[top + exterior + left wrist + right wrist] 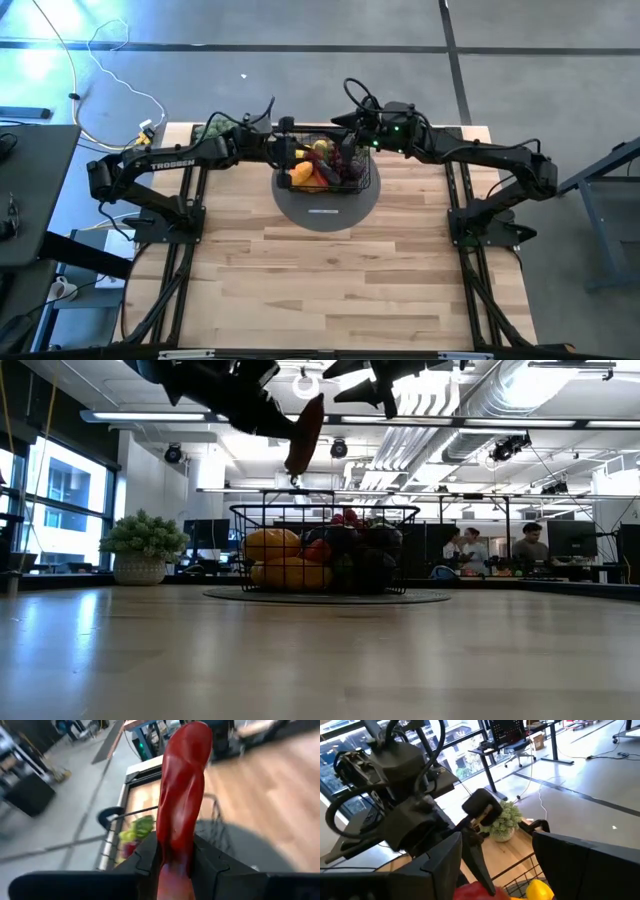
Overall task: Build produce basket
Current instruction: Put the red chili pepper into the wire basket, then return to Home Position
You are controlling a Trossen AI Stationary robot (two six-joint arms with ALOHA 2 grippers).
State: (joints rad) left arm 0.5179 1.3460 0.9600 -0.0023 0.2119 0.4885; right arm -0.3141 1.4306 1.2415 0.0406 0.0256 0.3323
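Note:
My left gripper should bring the pepper down before it lets go, because the red pepper (181,795) is hanging above the basket's rim (140,811) in the wrist view.
The black wire basket (400,550) stands on a grey round disc (325,212) at the table's far middle. It holds produce: yellow and orange fruit (275,550), dark and red pieces (350,545). My left gripper (177,855) is above the basket's left side, shut on a long red pepper (305,435). My right gripper (495,842) hovers open above the basket's right side (358,135), nothing between its fingers. My left gripper pinches the red pepper between its two fingers near one end (175,862). The rest of the pepper reaches out past the fingertips (184,780). In the low view it hangs slanting down, lifted clear above the basket's rim.
A pale green bushy plant in a white pot (143,545) stands at the table's far left corner. The wooden table (330,290) stretches bare toward its near edge. People sit at desks in the room behind (470,550).

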